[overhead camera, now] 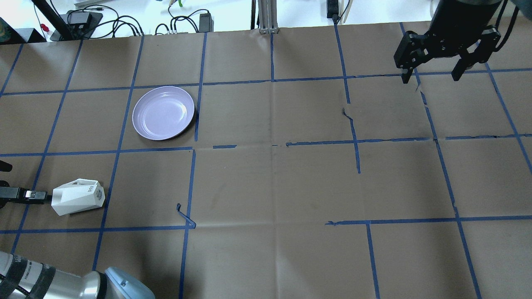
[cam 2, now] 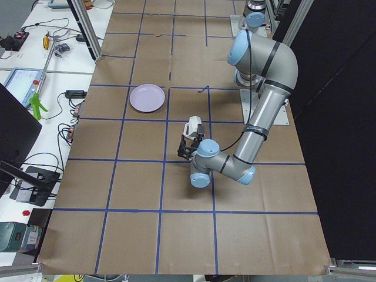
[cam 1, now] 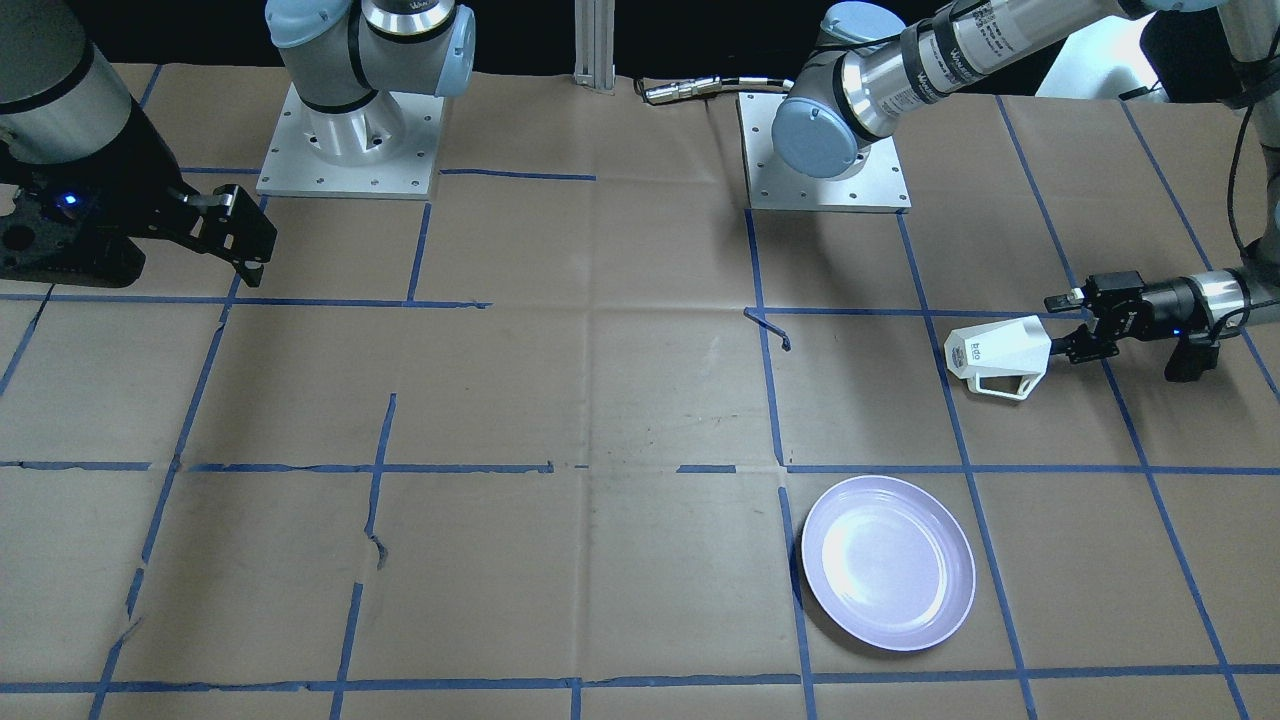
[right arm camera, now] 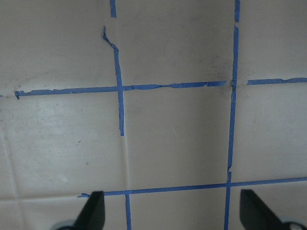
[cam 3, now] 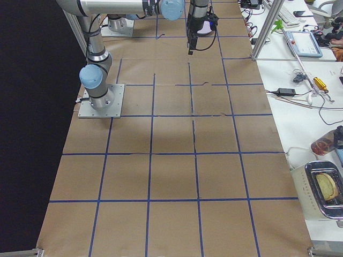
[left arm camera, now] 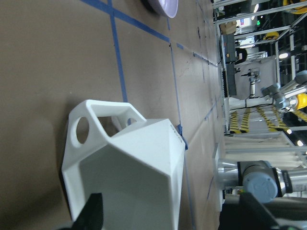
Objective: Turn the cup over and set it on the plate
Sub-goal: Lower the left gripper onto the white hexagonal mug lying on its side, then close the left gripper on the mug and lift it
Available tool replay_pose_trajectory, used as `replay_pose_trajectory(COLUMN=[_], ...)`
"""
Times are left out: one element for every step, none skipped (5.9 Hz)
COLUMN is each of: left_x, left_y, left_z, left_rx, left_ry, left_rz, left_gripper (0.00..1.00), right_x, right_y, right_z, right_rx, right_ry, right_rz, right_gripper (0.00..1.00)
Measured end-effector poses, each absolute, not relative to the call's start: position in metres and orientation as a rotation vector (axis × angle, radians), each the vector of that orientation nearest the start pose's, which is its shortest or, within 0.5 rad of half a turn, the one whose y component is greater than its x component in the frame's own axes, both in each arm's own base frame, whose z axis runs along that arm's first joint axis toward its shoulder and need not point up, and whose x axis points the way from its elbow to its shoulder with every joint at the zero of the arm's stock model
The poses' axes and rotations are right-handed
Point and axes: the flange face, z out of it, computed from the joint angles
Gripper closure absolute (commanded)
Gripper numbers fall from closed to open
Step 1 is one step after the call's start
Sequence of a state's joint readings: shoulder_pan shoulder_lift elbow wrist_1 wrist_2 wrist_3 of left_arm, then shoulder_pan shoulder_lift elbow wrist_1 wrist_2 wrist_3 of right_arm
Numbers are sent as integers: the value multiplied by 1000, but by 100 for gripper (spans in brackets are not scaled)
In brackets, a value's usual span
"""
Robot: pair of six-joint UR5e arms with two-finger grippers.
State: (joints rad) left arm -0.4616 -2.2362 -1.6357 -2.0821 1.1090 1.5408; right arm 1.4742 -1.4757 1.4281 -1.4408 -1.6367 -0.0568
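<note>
Next, my left gripper grabs the cup by its thin side at the cup's rim (cam 1: 1045, 337), one finger inside the cup's opening, since the cup's faceted body (cam 1: 998, 348) is broad.
The white faceted cup (cam 1: 1000, 355) lies on its side on the paper, its open mouth toward my left gripper and its handle toward the plate. It also shows in the overhead view (overhead camera: 78, 197) and fills the left wrist view (left arm camera: 134, 167). My left gripper (cam 1: 1062, 326) is open at the cup's rim. In the wrist view one finger (left arm camera: 93, 213) stands in front of the mouth and the other outside the wall. The lavender plate (cam 1: 888, 562) (overhead camera: 163, 112) sits bare, one grid square away from the cup. My right gripper (overhead camera: 432, 77) is open and empty, far off.
Brown paper with blue tape grid lines covers the table (overhead camera: 270, 182). The two arm bases (cam 1: 350, 140) stand at the robot's edge. Torn tape ends stick up near the middle (overhead camera: 185, 216). Cables and gear lie beyond the far edge (overhead camera: 124, 20).
</note>
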Motion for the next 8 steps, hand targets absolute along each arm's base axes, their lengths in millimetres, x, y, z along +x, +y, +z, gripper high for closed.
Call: replay_pose_trajectory(left_x=[369,365,363,364,365,367,370,372], left_y=[-377,-375,-374,-374,-374,-375,-376,-377], left_z=[103,101,101,102,103,104,110,125], left_rx=[-21,20,27,23,16,9,7,12], left_ry=[-1781,-1724,-1701,-1697,-1699,-1704,-1716,-1726], left_rz=[113,129,137,140,144,149,151,148], left_gripper=[5,51,88,100,100,100,100,100], right_x=[76,76,76,76,76,76,76,76], right_y=[-533,-533,-533,-533,-533,-533,-533,-533], right_z=[497,497,497,497,497,497,497,497], right_rx=[59,59,59,59,59,60,59,59], right_ry=[3197,3197,3197,3197,3197,3197,3197,3197], right_rz=[139,139,140,139,138,139,140,140], right_gripper=[0,0,0,0,0,0,0,0])
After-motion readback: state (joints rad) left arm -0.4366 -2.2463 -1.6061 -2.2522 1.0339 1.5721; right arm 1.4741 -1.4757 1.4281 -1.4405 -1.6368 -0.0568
